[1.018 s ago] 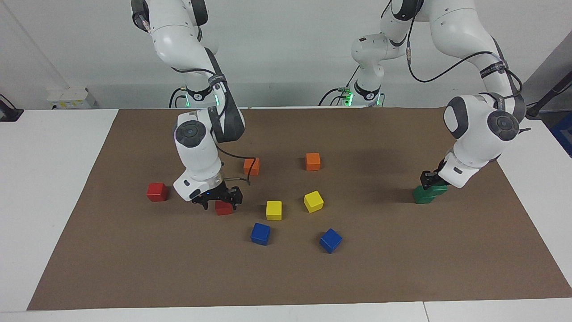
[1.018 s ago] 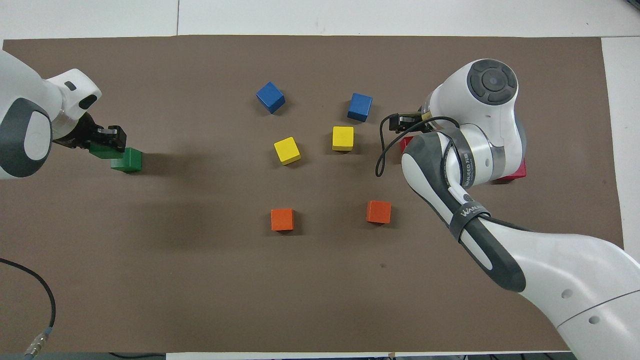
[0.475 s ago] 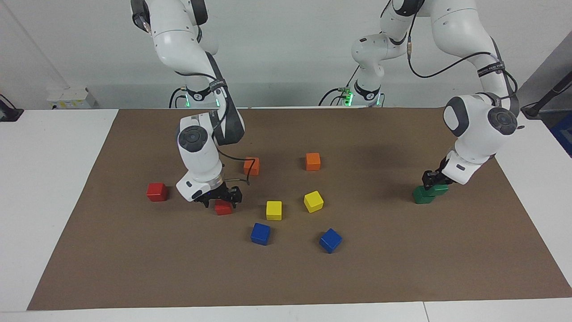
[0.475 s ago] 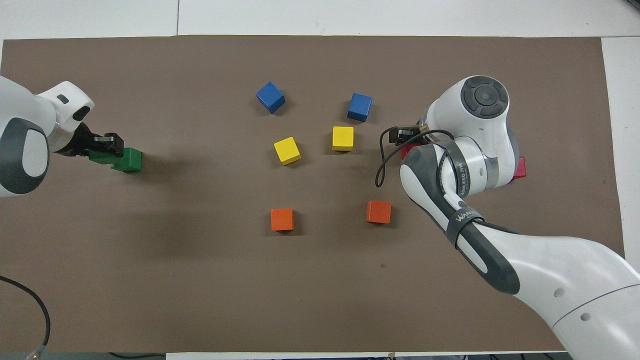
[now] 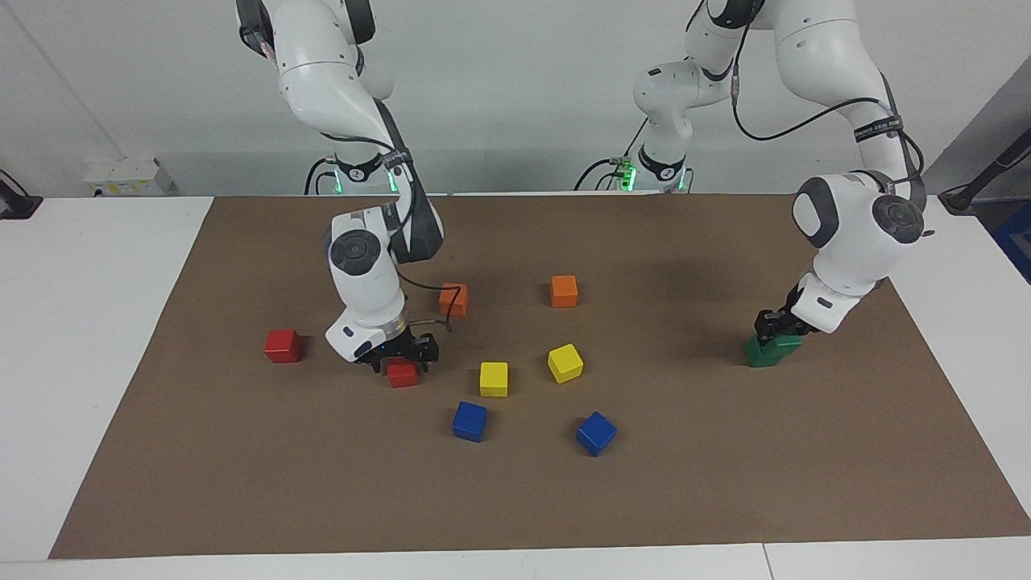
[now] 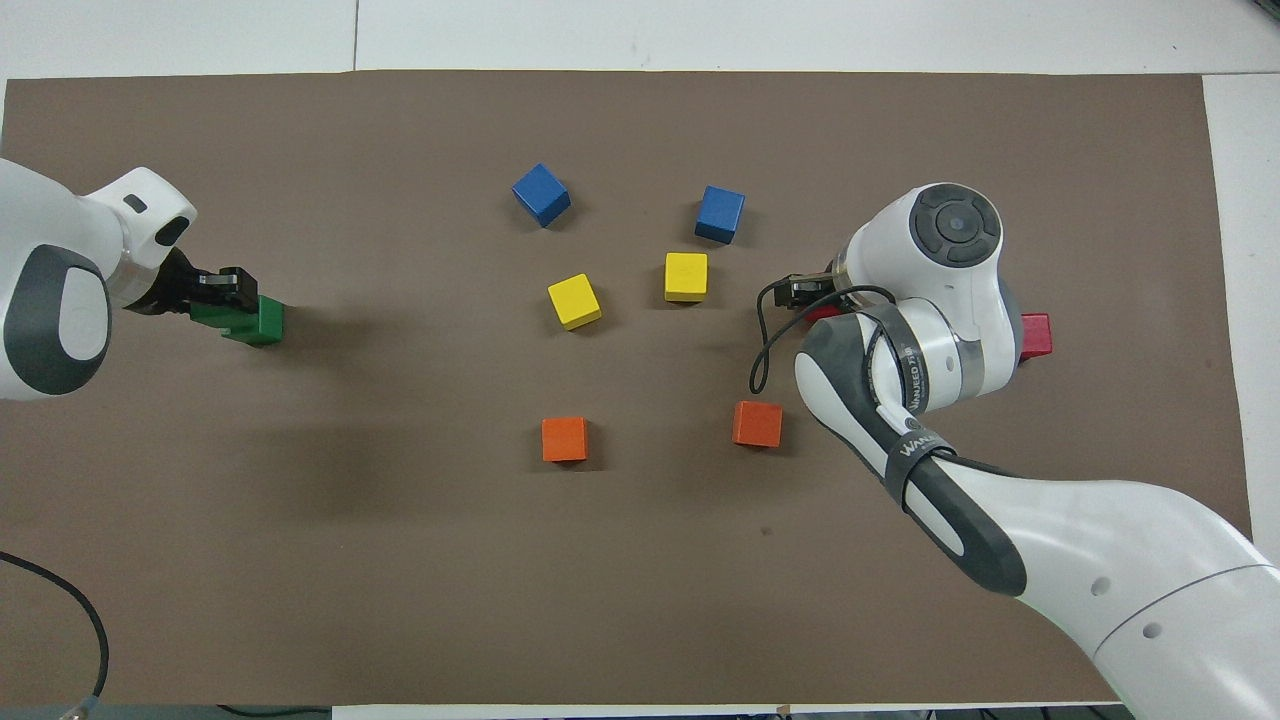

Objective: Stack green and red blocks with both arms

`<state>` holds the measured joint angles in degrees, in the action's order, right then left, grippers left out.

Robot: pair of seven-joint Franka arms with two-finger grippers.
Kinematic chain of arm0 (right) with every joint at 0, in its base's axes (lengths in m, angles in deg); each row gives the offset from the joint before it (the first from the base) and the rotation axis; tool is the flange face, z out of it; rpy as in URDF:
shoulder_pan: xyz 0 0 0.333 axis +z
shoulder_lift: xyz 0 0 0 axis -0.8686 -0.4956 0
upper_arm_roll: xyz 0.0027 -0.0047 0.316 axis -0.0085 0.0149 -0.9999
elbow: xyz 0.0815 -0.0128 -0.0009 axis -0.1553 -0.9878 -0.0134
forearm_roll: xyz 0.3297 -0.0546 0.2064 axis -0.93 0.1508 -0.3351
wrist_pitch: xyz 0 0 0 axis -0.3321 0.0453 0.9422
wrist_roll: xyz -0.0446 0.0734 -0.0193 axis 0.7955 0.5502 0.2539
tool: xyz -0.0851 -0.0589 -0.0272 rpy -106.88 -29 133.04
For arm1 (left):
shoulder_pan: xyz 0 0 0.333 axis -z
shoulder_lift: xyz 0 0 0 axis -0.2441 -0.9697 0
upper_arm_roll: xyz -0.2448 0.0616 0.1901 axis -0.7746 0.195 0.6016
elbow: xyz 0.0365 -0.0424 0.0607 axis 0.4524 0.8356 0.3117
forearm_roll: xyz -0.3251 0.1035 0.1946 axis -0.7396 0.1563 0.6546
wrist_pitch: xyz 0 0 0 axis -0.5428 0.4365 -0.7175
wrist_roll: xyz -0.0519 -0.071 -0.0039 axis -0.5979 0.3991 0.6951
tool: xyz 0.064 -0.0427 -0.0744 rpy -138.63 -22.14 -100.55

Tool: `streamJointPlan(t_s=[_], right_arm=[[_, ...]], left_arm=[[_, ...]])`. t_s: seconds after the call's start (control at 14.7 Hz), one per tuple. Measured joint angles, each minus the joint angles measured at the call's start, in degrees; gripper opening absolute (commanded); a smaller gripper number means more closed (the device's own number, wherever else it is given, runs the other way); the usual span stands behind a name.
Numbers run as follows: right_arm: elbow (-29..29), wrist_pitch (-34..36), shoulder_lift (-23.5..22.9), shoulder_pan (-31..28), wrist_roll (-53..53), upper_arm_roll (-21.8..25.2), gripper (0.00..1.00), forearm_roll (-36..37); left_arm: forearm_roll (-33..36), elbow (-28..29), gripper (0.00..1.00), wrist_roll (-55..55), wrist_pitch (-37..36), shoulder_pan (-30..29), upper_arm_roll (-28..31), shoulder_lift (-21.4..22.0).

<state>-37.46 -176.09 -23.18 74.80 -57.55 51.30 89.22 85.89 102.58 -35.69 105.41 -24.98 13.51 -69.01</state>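
My right gripper's fingers are low around the red block [image 6: 822,313] on the brown mat, so they would catch the red block now, and I will close them.
My left gripper [image 5: 778,326] is shut on a dark green block [image 5: 784,345] at the left arm's end of the mat. That block sits low over a second green block [image 5: 759,357], offset from it. In the overhead view the held green block [image 6: 212,314] overlaps the lower one [image 6: 262,322] beside the left gripper [image 6: 226,290]. My right gripper [image 5: 400,358] is open and low, its fingers on either side of a red block [image 5: 403,374]. The right arm hides most of this red block [image 6: 822,313] from above. A second red block [image 5: 283,345] lies toward the right arm's end.
On the brown mat [image 5: 725,483], two orange blocks [image 5: 453,299] [image 5: 564,291] lie nearer to the robots. Two yellow blocks [image 5: 494,379] [image 5: 565,362] sit mid-mat beside the red block. Two blue blocks [image 5: 469,420] [image 5: 596,432] lie farther out.
The left gripper has brought its green block down and across onto the other green block. The right gripper has drawn in and settled lower around the red block.
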Motion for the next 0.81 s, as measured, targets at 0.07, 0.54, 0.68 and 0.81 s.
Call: streamJointPlan(t_s=[0.07,0.54,0.68,0.81], right_arm=[[-0.1,0.0,0.1,0.0,0.6,0.0,1.00,0.0],[-0.4,0.0,0.5,0.0,2.6,0.1,0.22,0.0],[-0.6,0.0,0.5,-0.1,2.6,0.1,0.00,0.0],[-0.6,0.0,0.5,-0.3,2.3,0.2,0.00,0.0]], left_arm=[[0.0,0.0,0.00,0.0,0.0,0.0,0.0,0.0],[0.0,0.1,0.00,-2.7,0.1,-0.1,0.2,0.0],[0.0,0.1,0.00,-2.7,0.1,-0.1,0.2,0.0],[0.0,0.1,0.00,-2.7,0.1,-0.1,0.2,0.0]])
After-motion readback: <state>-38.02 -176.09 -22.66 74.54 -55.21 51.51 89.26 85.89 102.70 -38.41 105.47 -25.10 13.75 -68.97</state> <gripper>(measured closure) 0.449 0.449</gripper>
